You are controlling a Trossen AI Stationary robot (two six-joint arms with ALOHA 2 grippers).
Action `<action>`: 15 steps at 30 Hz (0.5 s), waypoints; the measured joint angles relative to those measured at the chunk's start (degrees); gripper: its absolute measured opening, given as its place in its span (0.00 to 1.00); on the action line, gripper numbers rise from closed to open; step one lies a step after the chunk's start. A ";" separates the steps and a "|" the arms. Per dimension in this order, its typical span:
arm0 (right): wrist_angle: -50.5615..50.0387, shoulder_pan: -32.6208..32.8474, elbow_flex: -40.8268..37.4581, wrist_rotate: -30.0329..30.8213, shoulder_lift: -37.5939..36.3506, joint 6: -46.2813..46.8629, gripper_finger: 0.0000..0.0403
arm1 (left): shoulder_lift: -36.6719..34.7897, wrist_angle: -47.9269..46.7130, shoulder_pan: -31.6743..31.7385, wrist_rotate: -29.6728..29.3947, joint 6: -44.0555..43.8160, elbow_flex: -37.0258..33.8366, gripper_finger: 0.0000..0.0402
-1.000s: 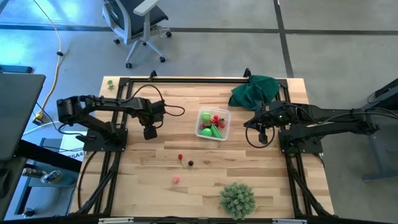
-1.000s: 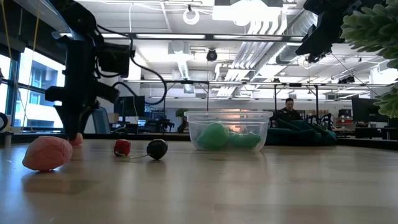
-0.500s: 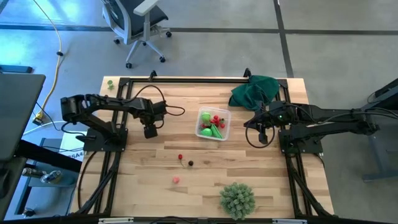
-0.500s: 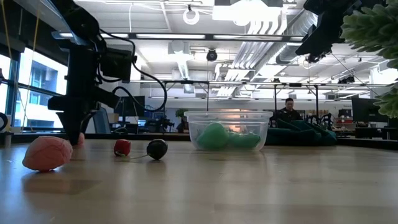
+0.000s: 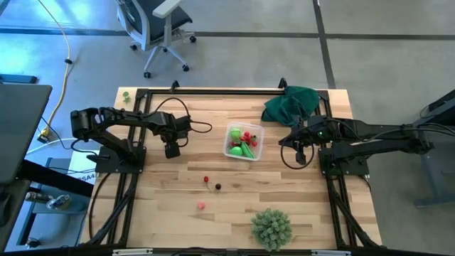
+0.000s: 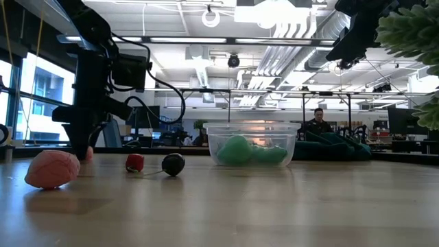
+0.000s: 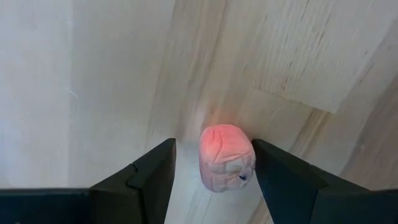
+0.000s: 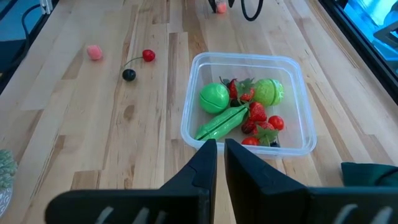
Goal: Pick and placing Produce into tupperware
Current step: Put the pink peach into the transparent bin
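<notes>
My left gripper will next add the pink piece to the produce in the clear tupperware. It should grab the piece by its rounded body (image 7: 226,157).
The clear tupperware (image 5: 244,143) stands mid-table with green and red produce inside (image 8: 239,109). Loose on the wood lie a red cherry (image 5: 206,179), a dark berry (image 5: 218,186) and a pink piece (image 5: 202,205). My left gripper (image 5: 171,151) points straight down, left of the tupperware. It is open, with its fingers on either side of another pink piece (image 7: 227,155) that rests on the table. My right gripper (image 8: 216,163) is shut and hangs above the table, right of the tupperware, holding nothing. My left gripper comes at the pink piece from above. A clear gap shows between the piece and one finger (image 7: 155,171). The piece lies close against the other finger (image 7: 273,171), and I cannot tell whether they touch.
A pale-green spiky ball (image 5: 271,227) sits at the table's near edge. A dark green cloth (image 5: 291,103) lies at the far right corner. Black frame rails (image 5: 213,91) border the table. Bare wood lies between the left gripper and the tupperware.
</notes>
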 joint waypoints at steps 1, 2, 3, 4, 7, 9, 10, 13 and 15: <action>0.00 0.00 0.01 0.02 0.00 0.00 0.06 | 0.00 0.09 0.00 0.00 0.03 0.00 0.51; 0.02 0.00 -0.01 0.02 0.00 0.02 0.06 | 0.00 0.18 0.00 0.00 0.17 -0.02 0.51; 0.01 0.01 0.00 0.01 0.01 0.00 0.06 | 0.02 0.28 0.00 0.02 0.20 -0.04 0.50; 0.01 0.00 0.00 0.01 0.01 0.01 0.06 | 0.02 0.36 0.00 0.06 0.22 -0.07 0.49; 0.00 0.00 -0.01 0.00 0.02 0.02 0.06 | 0.04 0.51 0.00 0.28 0.24 -0.10 0.43; 0.00 0.00 0.01 0.00 0.00 0.02 0.06 | 0.05 0.55 -0.04 0.40 0.22 -0.11 0.39; 0.02 0.01 0.00 0.01 0.00 0.00 0.06 | 0.08 0.57 -0.07 0.43 0.22 -0.11 0.36; 0.00 0.00 0.01 0.01 0.00 0.02 0.06 | 0.09 0.60 -0.07 0.81 0.20 -0.13 0.30; 0.00 0.01 0.00 0.01 0.01 0.01 0.06 | 0.09 0.62 -0.07 0.81 0.20 -0.13 0.26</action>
